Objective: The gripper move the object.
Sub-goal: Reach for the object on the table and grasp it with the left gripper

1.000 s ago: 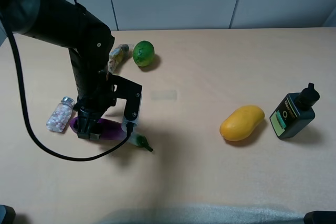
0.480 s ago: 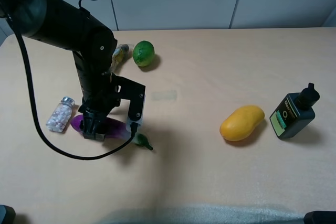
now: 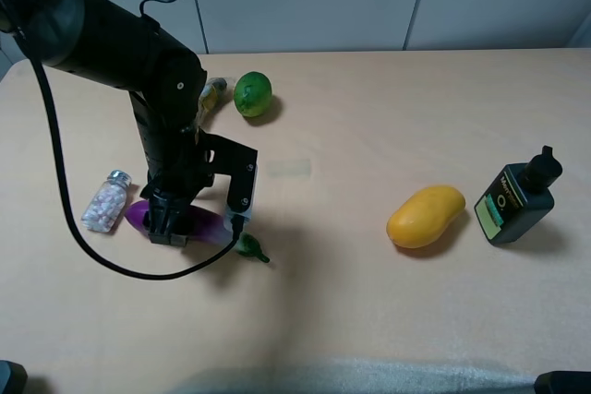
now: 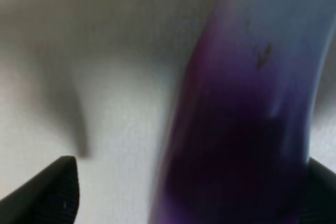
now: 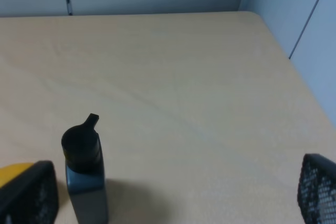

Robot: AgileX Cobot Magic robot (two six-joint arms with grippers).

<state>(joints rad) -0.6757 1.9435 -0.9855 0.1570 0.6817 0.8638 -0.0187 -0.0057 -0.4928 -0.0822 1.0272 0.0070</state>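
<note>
The fingers are low beside the eggplant's purple body (image 3: pixel 199 223) (image 4: pixel 231 166), so it is time to close my left gripper now, which would catch the eggplant.
The purple eggplant (image 3: pixel 209 226) lies on the table at the left, with its green stem (image 3: pixel 249 246) pointing right. My left gripper (image 3: pixel 171 228) points straight down over the eggplant's thick end. In the left wrist view its dark fingertips (image 4: pixel 52 192) stand wide apart, one on each side of the eggplant (image 4: pixel 236 129). Bare table shows between one tip and the fruit. My left gripper is open. My right gripper (image 5: pixel 170 198) is open and empty, with its tips at the edges of the right wrist view.
A pill bottle (image 3: pixel 106 200) lies just left of the eggplant. A green lime (image 3: pixel 252 94) and a wrapped packet (image 3: pixel 211 94) sit behind the arm. A yellow mango (image 3: pixel 425 216) and a dark bottle (image 3: pixel 515 198) stand at the right. The bottle also shows in the right wrist view (image 5: pixel 84 166).
My left arm has shifted slightly right and settled lower over the eggplant. The eggplant's stem end has nudged a little. The right side is unchanged.
</note>
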